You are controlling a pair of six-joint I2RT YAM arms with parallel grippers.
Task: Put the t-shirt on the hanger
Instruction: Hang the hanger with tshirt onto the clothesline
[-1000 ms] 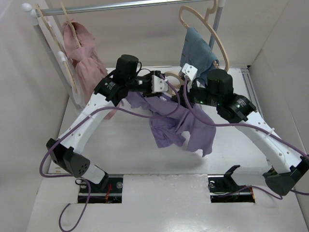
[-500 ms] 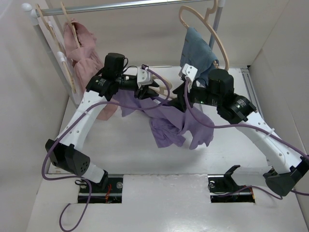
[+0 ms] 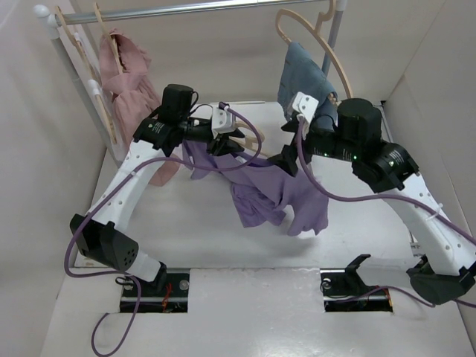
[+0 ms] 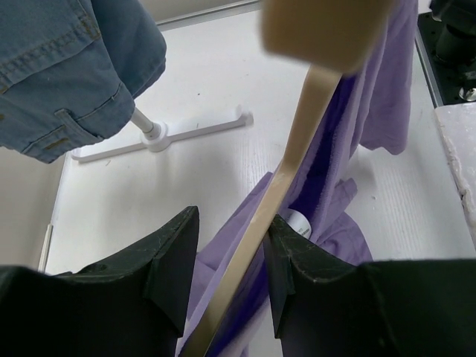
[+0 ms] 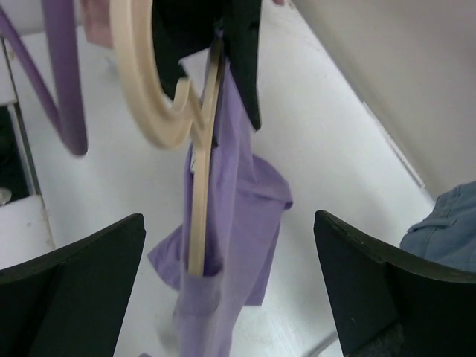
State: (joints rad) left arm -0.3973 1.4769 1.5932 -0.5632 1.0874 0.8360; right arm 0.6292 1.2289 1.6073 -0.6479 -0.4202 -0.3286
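Observation:
My right gripper should next grab the t-shirt over the hanger's tucked end (image 5: pixel 198 294). That leaves the hook and the other end free, so the t-shirt can be placed.
The lavender t-shirt (image 3: pixel 282 186) hangs in a loose bunch above the table between the two arms. In the left wrist view the t-shirt (image 4: pixel 372 97) drapes along the pale wooden hanger (image 4: pixel 297 141), whose bar runs up between my left gripper's (image 4: pixel 229 264) jaws. The left gripper (image 3: pixel 227 141) is shut on the hanger and holds it in the air. In the right wrist view one end of the hanger (image 5: pixel 199 193) is tucked inside the t-shirt (image 5: pixel 238 216). My right gripper (image 5: pixel 229 223) stands wide open, short of the cloth, with nothing between its fingers; the top view shows this gripper (image 3: pixel 286 158) just right of the shirt.
A clothes rail (image 3: pixel 186 9) crosses the back. A pink garment (image 3: pixel 126 82) hangs at its left, a blue-grey denim one (image 3: pixel 305 78) at its right draped over a wooden hanger (image 3: pixel 316 37). The rack's white foot (image 4: pixel 160 137) lies on the table. Walls close in on both sides.
My right gripper has opened, let go of the t-shirt and drawn back to the right. The left arm shifted left with the hanger, then held still.

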